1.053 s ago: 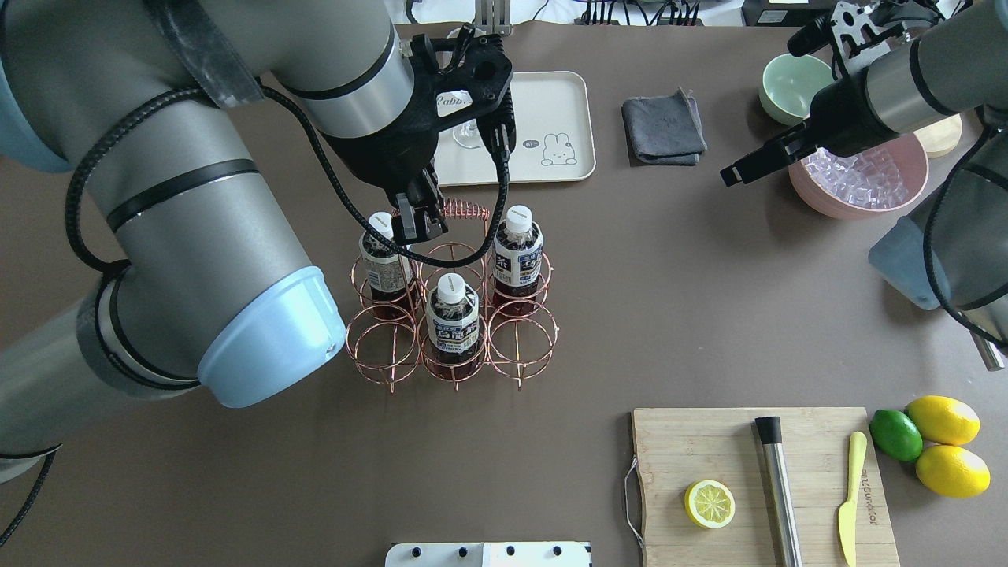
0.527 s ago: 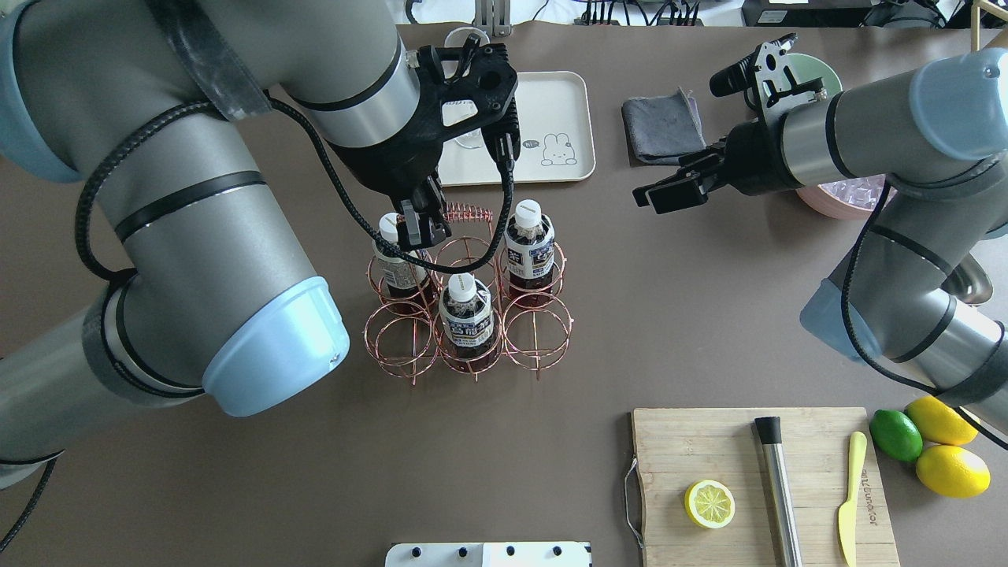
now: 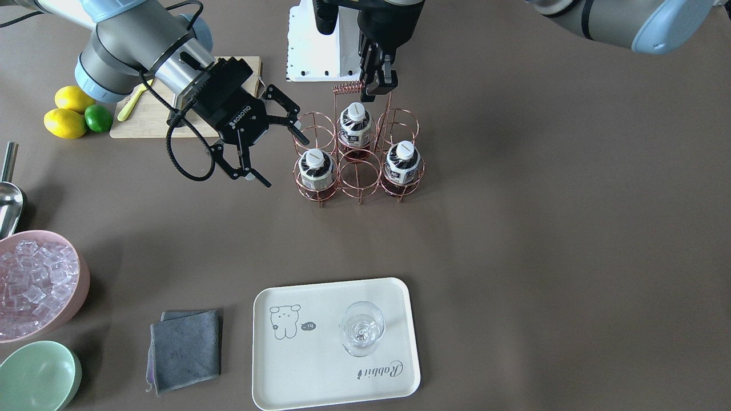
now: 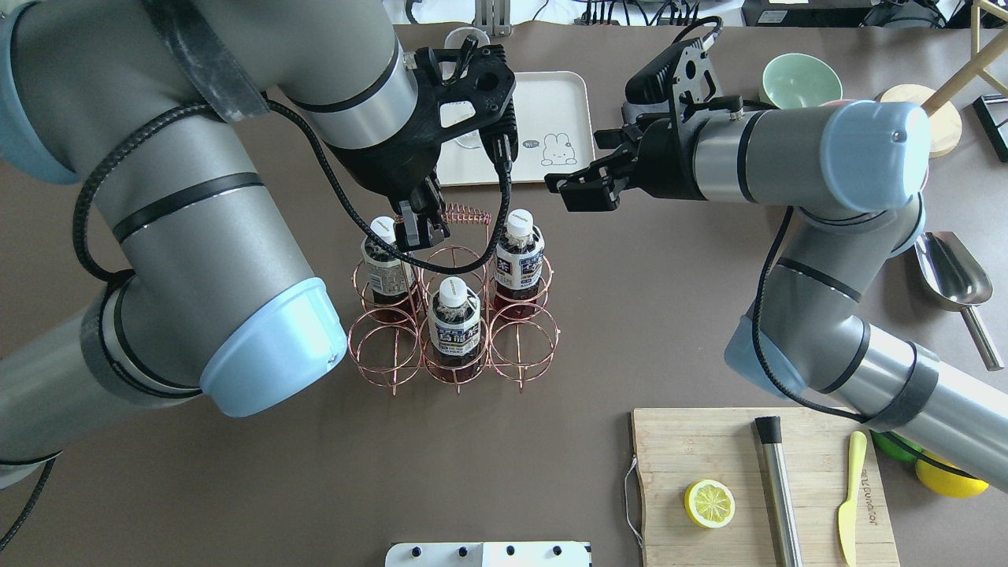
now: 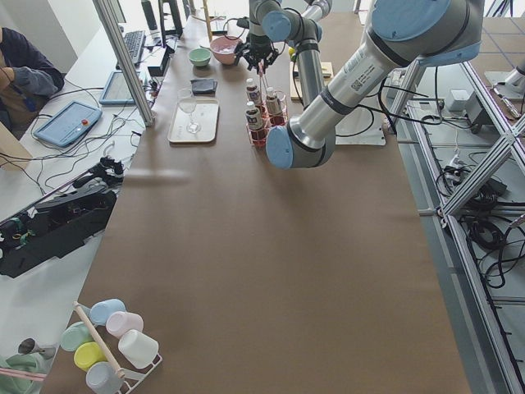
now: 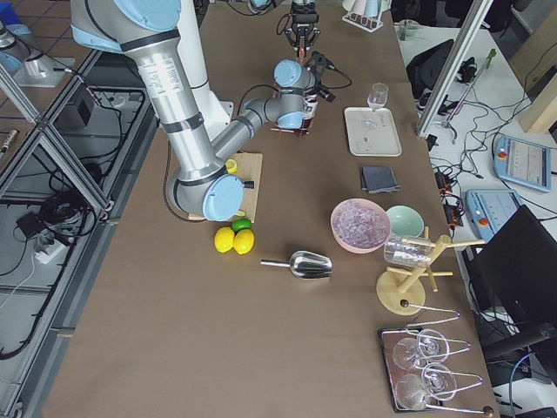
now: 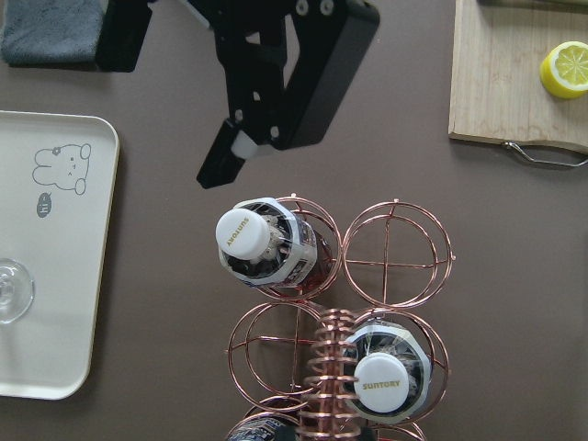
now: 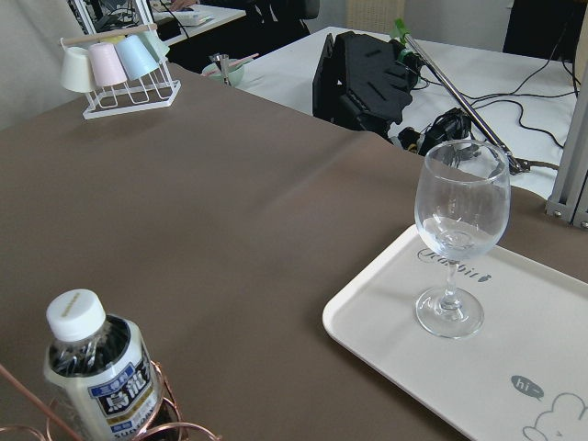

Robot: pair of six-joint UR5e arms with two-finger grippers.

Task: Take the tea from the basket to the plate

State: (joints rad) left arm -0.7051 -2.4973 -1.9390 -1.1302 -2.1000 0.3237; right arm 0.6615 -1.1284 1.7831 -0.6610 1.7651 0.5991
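The right gripper next grabs the tea by its upper body below the white cap, to move it from the basket to the plate.
A bottle of tea, with the same blue-and-white label as the others, stands in a far-left ring of the copper wire basket; it also shows in the front view. Two blue-labelled bottles stand in other rings. My left gripper is shut on the basket's coiled handle. My right gripper is open and empty, just beside the basket next to a blue-labelled bottle, on the side away from the tea. The cream plate holds a wine glass.
A grey cloth, a pink bowl of ice and a green bowl lie beside the plate. A wooden board carries a lemon half, a muddler and a knife. A metal scoop lies at the right.
My right arm has swung left from above the ice bowl to just beside the basket. The basket and my left gripper shifted slightly right, then back.
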